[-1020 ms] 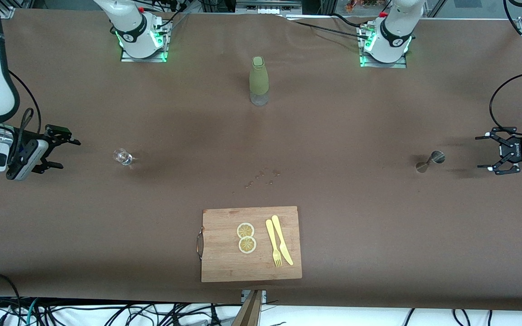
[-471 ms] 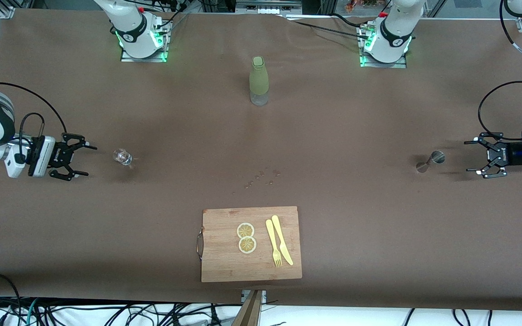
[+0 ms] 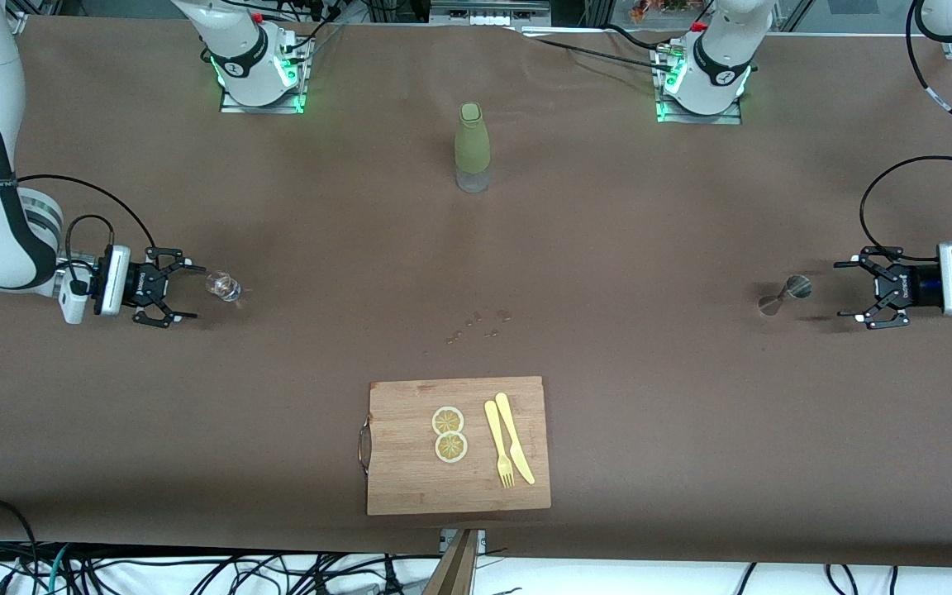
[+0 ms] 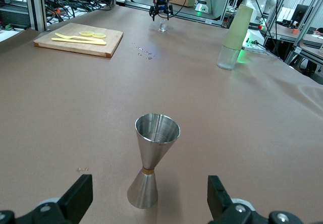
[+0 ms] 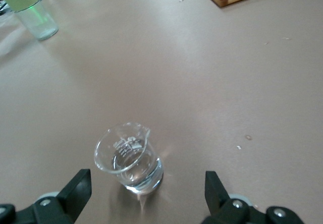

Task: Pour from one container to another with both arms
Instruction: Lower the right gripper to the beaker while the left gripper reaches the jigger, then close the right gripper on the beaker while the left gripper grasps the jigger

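Observation:
The clear glass beaker's open rim (image 5: 121,147) should stay free for the pouring, so my right gripper should next grab the beaker by its round body (image 5: 146,172).
A small clear glass beaker (image 3: 223,286) (image 5: 129,158) with a little liquid stands upright toward the right arm's end of the table. My right gripper (image 3: 187,292) (image 5: 146,191) is low beside it, open, fingers on either side short of the glass and not touching it. A steel hourglass-shaped jigger (image 3: 784,295) (image 4: 151,166) stands upright toward the left arm's end. My left gripper (image 3: 848,290) (image 4: 149,199) is open just short of it, fingertips (image 4: 79,198) apart from its base.
A green-sleeved bottle (image 3: 472,149) (image 4: 233,37) stands mid-table near the bases. A wooden cutting board (image 3: 410,487) with lemon slices (image 3: 449,434), a yellow fork and a knife (image 3: 516,426) lies nearest the front camera. Small droplets (image 3: 480,324) dot the brown cloth.
Both arms have come in from the table's ends toward the middle. The right gripper has moved closer to the glass, the left gripper to the jigger. Both stayed open.

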`<state>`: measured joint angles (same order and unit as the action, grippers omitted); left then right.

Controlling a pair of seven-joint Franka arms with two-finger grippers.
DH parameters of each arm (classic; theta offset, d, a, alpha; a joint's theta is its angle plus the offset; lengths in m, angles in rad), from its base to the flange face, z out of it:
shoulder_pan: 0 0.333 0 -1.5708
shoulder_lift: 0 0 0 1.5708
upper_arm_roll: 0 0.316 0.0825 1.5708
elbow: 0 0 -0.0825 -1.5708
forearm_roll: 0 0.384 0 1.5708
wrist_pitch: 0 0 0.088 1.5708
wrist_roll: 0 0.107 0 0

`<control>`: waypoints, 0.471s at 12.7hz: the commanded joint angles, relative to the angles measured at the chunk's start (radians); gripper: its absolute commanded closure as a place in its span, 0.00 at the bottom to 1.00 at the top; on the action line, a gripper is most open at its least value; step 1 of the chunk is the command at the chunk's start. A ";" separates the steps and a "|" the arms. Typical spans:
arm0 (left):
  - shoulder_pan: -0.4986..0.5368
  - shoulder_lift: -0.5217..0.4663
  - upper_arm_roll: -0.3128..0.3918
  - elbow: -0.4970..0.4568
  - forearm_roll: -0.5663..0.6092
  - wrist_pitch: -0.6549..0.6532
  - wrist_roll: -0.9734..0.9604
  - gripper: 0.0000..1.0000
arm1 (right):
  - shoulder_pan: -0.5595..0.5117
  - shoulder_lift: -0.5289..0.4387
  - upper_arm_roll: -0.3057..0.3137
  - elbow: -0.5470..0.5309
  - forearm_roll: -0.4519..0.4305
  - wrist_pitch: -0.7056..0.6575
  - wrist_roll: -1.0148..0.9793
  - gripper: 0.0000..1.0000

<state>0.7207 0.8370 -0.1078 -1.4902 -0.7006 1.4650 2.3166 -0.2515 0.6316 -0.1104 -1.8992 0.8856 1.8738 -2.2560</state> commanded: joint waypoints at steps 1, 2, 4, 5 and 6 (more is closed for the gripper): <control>-0.020 0.031 0.005 0.025 -0.043 -0.011 0.073 0.00 | -0.006 0.025 -0.002 0.011 0.023 -0.032 -0.045 0.00; -0.023 0.034 0.007 0.024 -0.059 -0.008 0.079 0.00 | -0.005 0.028 -0.002 0.011 0.024 -0.032 -0.047 0.00; -0.040 0.050 0.007 0.024 -0.083 -0.003 0.105 0.00 | 0.003 0.042 -0.002 0.011 0.024 -0.038 -0.062 0.00; -0.053 0.059 0.008 0.024 -0.097 -0.002 0.119 0.00 | 0.008 0.043 -0.002 0.011 0.023 -0.038 -0.063 0.00; -0.053 0.063 0.008 0.024 -0.103 0.006 0.122 0.00 | 0.011 0.045 0.000 0.012 0.021 -0.038 -0.066 0.00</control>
<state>0.6809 0.8754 -0.1088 -1.4896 -0.7696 1.4671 2.3831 -0.2455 0.6675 -0.1095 -1.8975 0.8885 1.8539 -2.2980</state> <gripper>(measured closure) 0.000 0.000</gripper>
